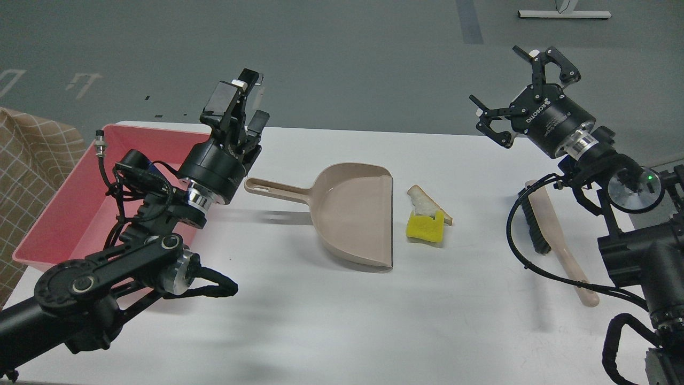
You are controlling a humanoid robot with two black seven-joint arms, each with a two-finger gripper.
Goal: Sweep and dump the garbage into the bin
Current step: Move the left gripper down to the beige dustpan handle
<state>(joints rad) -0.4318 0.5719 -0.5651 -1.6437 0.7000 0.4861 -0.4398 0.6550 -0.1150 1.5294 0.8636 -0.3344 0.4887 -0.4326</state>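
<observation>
I need to grab the dustpan by its handle (276, 190) with my left gripper next, to hold the dustpan ready for the sponge and bread (426, 221).
The garbage lies mid-table: a yellow sponge block (425, 229) with a white bread wedge (426, 202) leaning on it, just right of the open mouth of the beige dustpan (355, 214). The dustpan's handle (272, 188) points left. The pink bin (69, 214) stands at the left table edge. My left gripper (245, 102) is open and empty, hovering just up and left of the handle's end, beside the bin's far right corner. My right gripper (517, 88) is open and empty, raised over the table's far right side.
A beige hand brush with black bristles (556, 235) lies on the table at the right, partly under my right arm. A checked tan cloth (26, 155) sits off the table's left edge. The white table (342, 321) shows bare in front.
</observation>
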